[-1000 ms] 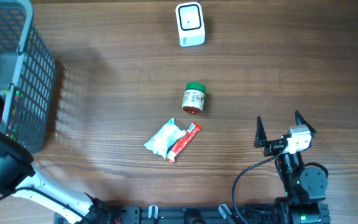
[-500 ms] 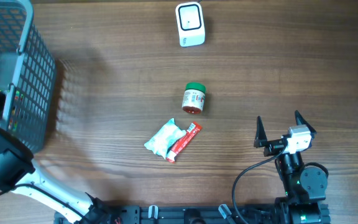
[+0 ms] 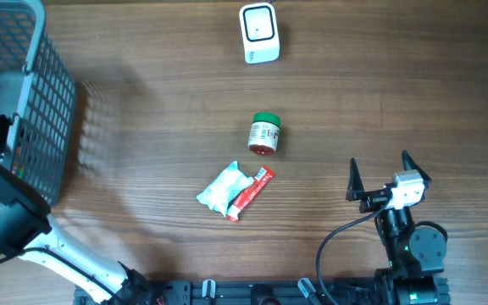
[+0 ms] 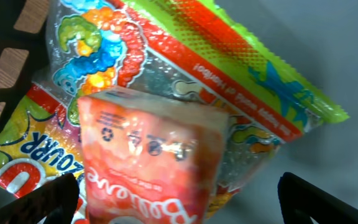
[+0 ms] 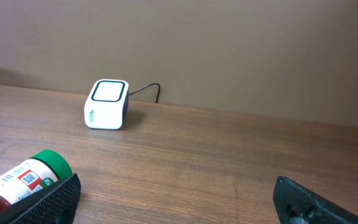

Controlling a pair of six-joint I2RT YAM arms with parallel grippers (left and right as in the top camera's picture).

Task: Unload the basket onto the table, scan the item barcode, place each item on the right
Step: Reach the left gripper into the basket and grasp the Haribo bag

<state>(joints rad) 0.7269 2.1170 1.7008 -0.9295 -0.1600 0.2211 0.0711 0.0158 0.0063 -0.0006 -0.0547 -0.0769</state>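
Note:
I need to lower my left gripper before closing, as its fingers stop above the printed side of the pink-red packet (image 4: 151, 162) in the left wrist view and would miss.
The white barcode scanner (image 3: 259, 33) stands at the far middle of the table and also shows as the scanner (image 5: 107, 104) in the right wrist view. My left gripper (image 4: 179, 202) is down inside the grey basket (image 3: 53, 102), open, its fingers on either side of a pink-red packet (image 4: 151, 162) without closing on it. That packet lies on colourful candy bags (image 4: 229, 74). My right gripper (image 3: 379, 161) hovers open and empty at the near right, pointing toward the scanner. From overhead the left gripper is partly cut off by the picture's left edge.
A green-lidded spice jar (image 3: 264, 135) lies mid-table, seen too as the jar (image 5: 23, 180) by my right gripper's left finger. A white-green packet (image 3: 223, 189) and a red stick pack (image 3: 251, 193) lie in front of it. A yellow sour-candy bag (image 4: 17, 155) sits in the basket.
My left arm has shifted a little further along inside the basket. The right arm and the things on the table have not moved.

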